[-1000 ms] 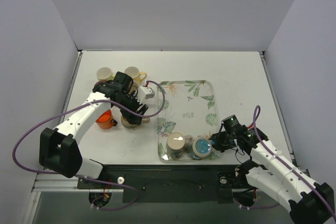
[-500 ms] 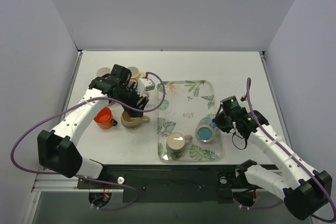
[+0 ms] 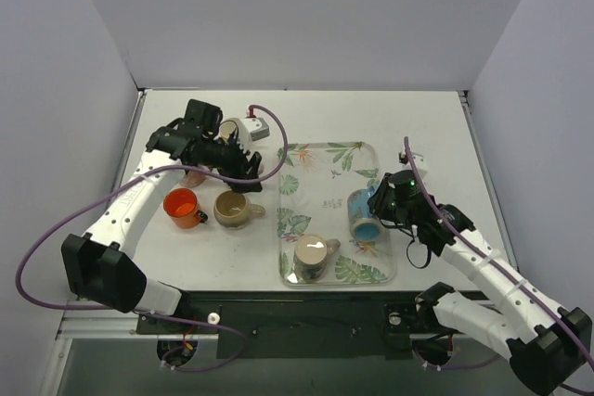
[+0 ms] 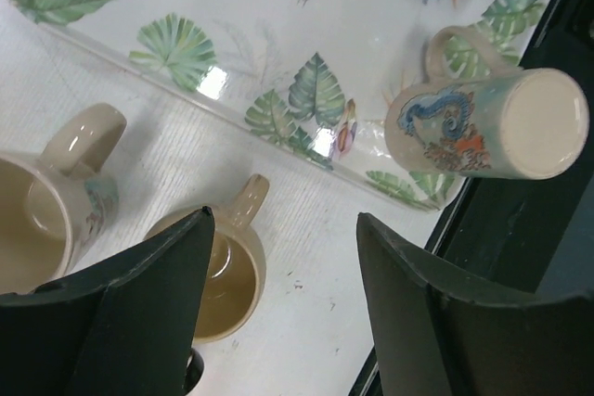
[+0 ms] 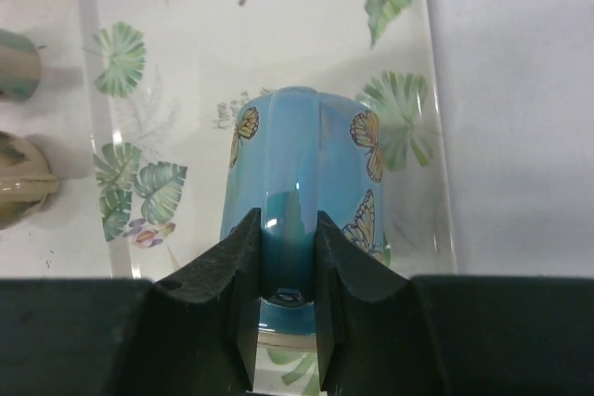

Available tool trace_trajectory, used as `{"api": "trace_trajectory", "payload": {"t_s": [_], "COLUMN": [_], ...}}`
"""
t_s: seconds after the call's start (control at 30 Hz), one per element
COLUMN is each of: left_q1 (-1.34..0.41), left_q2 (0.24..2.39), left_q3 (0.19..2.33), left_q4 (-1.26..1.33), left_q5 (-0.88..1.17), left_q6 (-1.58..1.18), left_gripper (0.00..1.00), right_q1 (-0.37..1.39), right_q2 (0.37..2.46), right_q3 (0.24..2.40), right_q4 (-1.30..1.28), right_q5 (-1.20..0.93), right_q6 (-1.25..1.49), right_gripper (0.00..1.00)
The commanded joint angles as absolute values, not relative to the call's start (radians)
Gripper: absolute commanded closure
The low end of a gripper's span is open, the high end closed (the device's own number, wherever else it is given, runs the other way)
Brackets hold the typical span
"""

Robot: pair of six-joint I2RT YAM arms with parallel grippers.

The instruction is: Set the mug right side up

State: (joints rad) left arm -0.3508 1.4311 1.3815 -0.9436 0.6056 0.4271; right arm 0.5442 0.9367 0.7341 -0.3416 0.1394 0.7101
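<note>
My left gripper reaches the blue butterfly mug next and grabs its rim [image 3: 361,223] beside its handle, leaving the mug's base free to set it upright.
A blue butterfly mug [image 3: 362,214] hangs tipped on its side over the leaf-print tray [image 3: 334,159]. My right gripper [image 3: 385,199] is shut on its handle. In the right wrist view the fingers [image 5: 243,257] pinch the handle of the mug [image 5: 302,164] above the tray [image 5: 186,62]. A beige mug [image 3: 311,254] stands upside down at the tray's front; it also shows in the left wrist view [image 4: 483,122]. My left gripper [image 3: 243,172] is open and empty, raised over the mugs left of the tray, and its jaws [image 4: 283,220] stand wide apart.
An orange mug [image 3: 182,206] and a tan mug [image 3: 232,209] stand upright left of the tray. The tan mug [image 4: 209,271] and a cream mug [image 4: 37,215] show under my left gripper. More mugs sit partly hidden under the left arm [image 3: 200,136].
My right gripper has lifted the blue mug from the tray's front and tipped it from upside down onto its side. My left gripper has risen and drawn back from the tan mug.
</note>
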Motion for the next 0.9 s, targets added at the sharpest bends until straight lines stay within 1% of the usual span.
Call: {"api": "trace_trajectory", "payload": {"t_s": [0.0, 0.1, 0.23, 0.3, 0.4, 0.5, 0.63, 0.87], "left_q1": [-0.341, -0.339, -0.341, -0.353, -0.411, -0.462, -0.495, -0.538], "left_q2": [1.425, 1.427, 1.436, 1.443, 1.460, 1.494, 1.568, 1.660], "left_q3": [1.437, 1.431, 1.433, 1.437, 1.451, 1.488, 1.569, 1.597], "left_q4": [-0.858, -0.804, -0.701, -0.643, -0.568, -0.560, -0.549, -0.480], "left_q5": [0.768, 0.866, 0.949, 0.957, 0.946, 0.965, 0.986, 1.014], "left_q6": [0.364, 0.322, 0.210, 0.155, 0.121, 0.107, 0.066, 0.015], "left_gripper": [0.26, 0.25, 0.18, 0.15, 0.14, 0.13, 0.12, 0.12], "right_q1": [0.563, 0.564, 0.565, 0.566, 0.566, 0.566, 0.568, 0.578], "right_q2": [0.851, 0.799, 0.770, 0.779, 0.788, 0.798, 0.811, 0.816], "right_q3": [0.706, 0.690, 0.707, 0.735, 0.781, 0.810, 0.831, 0.831], "right_q4": [-0.062, 0.041, 0.107, 0.113, 0.135, 0.182, 0.228, 0.325], "right_q5": [0.115, 0.074, 0.008, -0.052, -0.090, -0.126, -0.164, -0.192], "right_q6": [0.537, 0.439, 0.358, 0.330, 0.319, 0.314, 0.321, 0.362], "right_gripper": [1.00, 1.00, 1.00, 1.00, 1.00, 1.00, 1.00, 1.00]}}
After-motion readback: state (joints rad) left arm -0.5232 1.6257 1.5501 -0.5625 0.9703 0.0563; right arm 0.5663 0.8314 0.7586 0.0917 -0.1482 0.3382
